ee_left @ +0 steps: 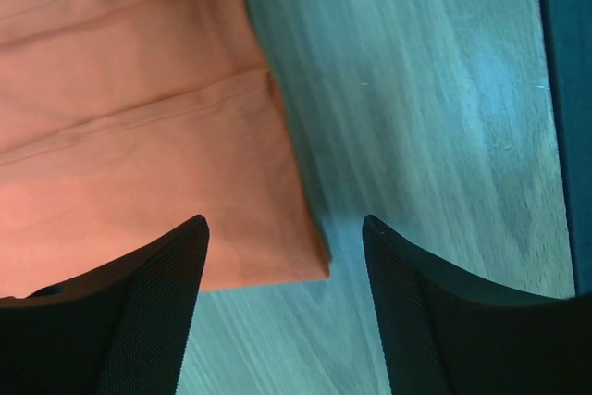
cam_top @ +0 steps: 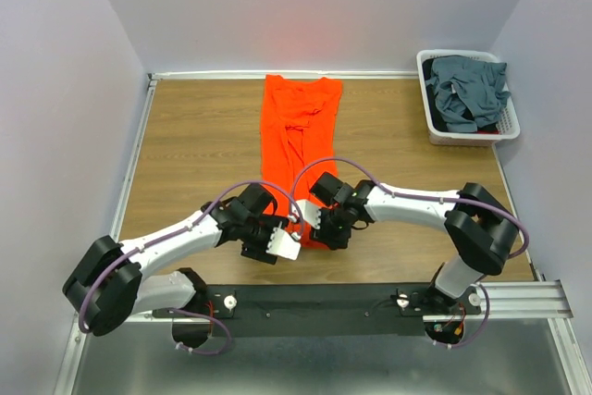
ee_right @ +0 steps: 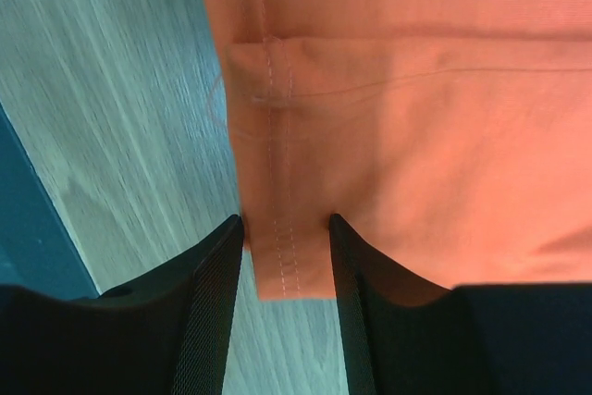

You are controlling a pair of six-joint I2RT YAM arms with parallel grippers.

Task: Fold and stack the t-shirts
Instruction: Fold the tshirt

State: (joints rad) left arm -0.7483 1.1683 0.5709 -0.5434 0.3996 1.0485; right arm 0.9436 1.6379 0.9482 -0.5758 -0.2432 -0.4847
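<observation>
The near end of the orange-red t-shirt needs to be folded over the strip, so the right gripper will next grab the t-shirt by its stitched near hem corner (ee_right: 288, 261).
A bright orange-red t-shirt (cam_top: 298, 136) lies folded into a long strip down the middle of the table. Both grippers are at its near end. My left gripper (cam_top: 277, 240) stands open just over the wood, and the shirt's near corner (ee_left: 310, 261) lies in the gap between its fingers (ee_left: 285, 221). My right gripper (cam_top: 326, 225) is open more narrowly, and its fingers (ee_right: 285, 219) straddle the stitched hem corner (ee_right: 287, 265), touching the cloth on both sides. The dark blue-grey t-shirts (cam_top: 467, 90) lie heaped in the basket.
A white slatted basket (cam_top: 467, 139) stands at the back right corner, against the right wall. Bare wooden tabletop (cam_top: 199, 136) lies on both sides of the orange shirt. Walls close in the table on three sides.
</observation>
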